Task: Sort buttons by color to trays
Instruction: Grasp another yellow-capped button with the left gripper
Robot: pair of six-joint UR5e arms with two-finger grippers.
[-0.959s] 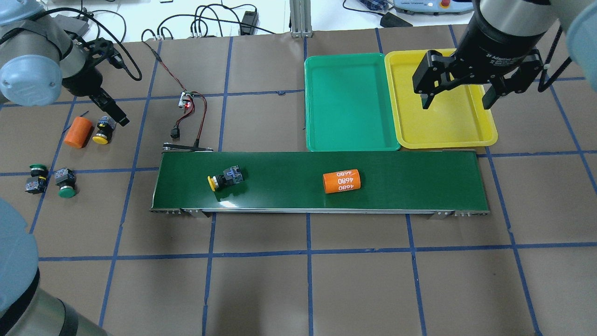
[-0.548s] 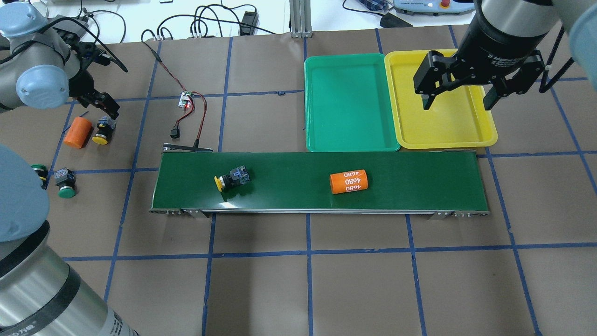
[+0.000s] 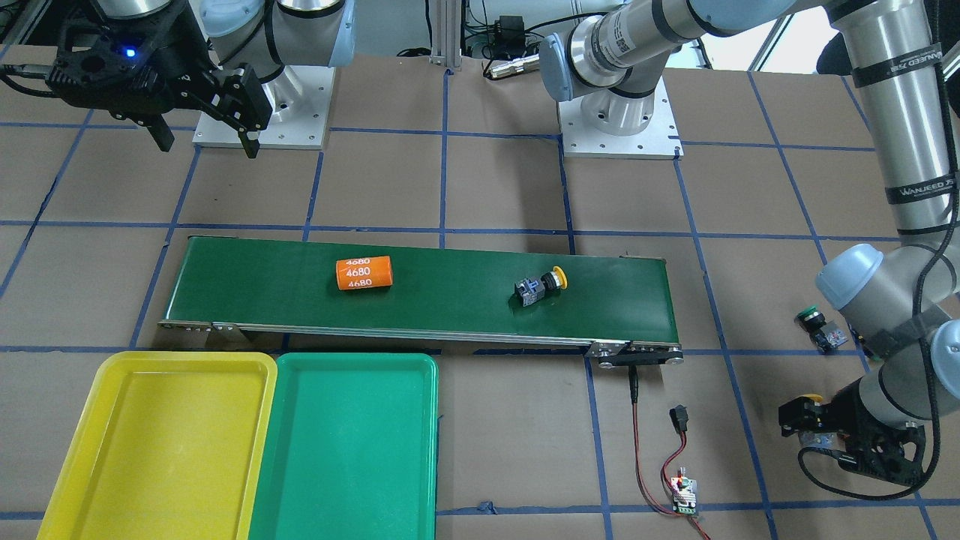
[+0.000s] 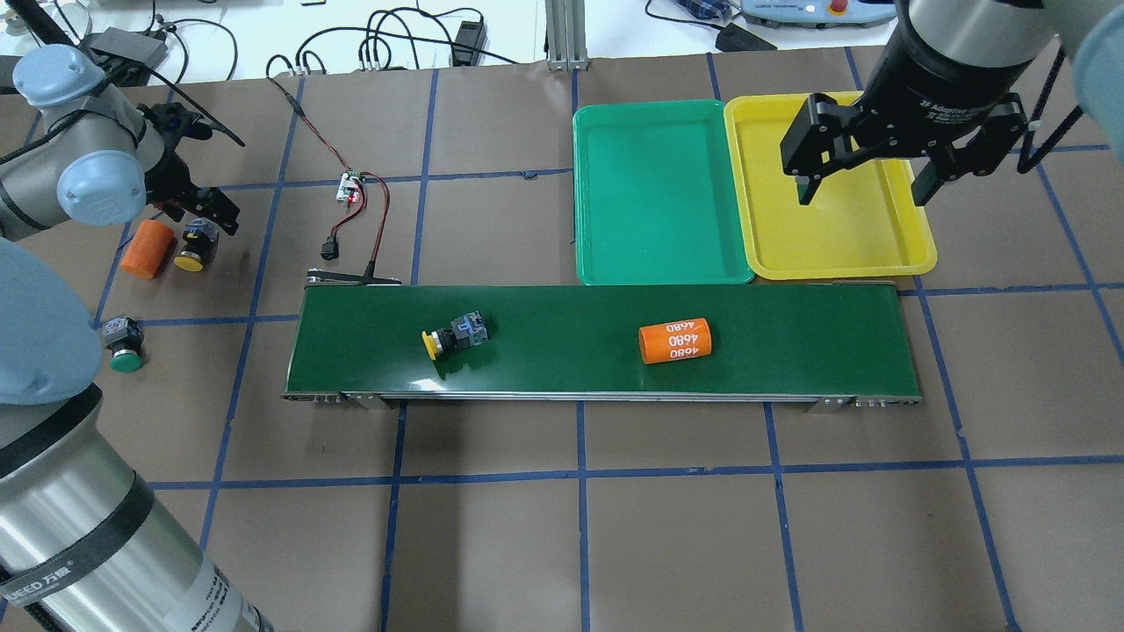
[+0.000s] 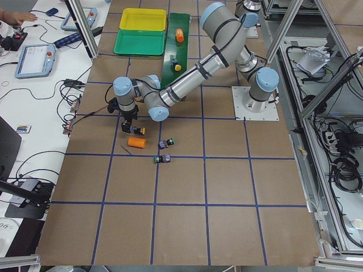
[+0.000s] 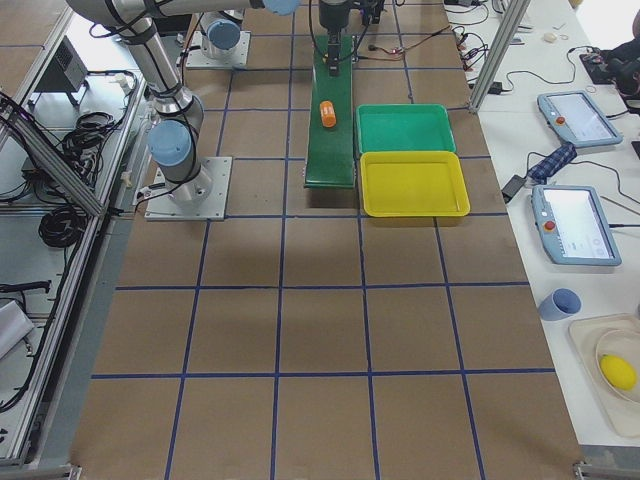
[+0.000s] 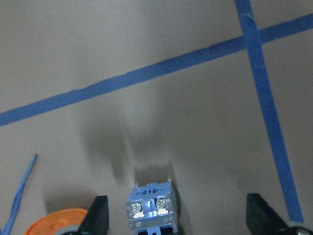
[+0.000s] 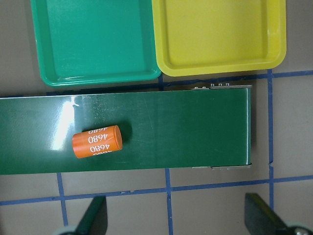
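Observation:
The robot's left gripper should next grab the button by its grey-blue body [image 3: 817,440], so that the yellow button gets sorted toward the yellow tray [image 3: 154,442].
A yellow button [image 4: 195,246] lies on the table at the far left. My left gripper [image 4: 204,215] hangs over it, open. The left wrist view shows the button's grey-blue body [image 7: 150,211] between the spread fingers [image 7: 98,215], untouched. A second yellow button [image 4: 455,336] lies on its side on the conveyor belt [image 4: 562,307]. One green button [image 4: 123,342] shows by my left arm, and both green buttons [image 5: 168,143] show in the exterior left view. My right gripper [image 4: 865,189] is open and empty above the conveyor belt. The green tray [image 4: 659,193] lies beside it.
An orange cylinder marked 4680 [image 4: 674,341] lies on the belt right of the button. A plain orange cylinder [image 4: 145,248] lies just left of the far-left yellow button. A small circuit board with red wires [image 4: 351,189] lies behind the belt's left end.
The belt has carried the yellow button and the 4680 cylinder to the right. My left gripper has settled over the far-left yellow button, and my left arm now covers one green button overhead.

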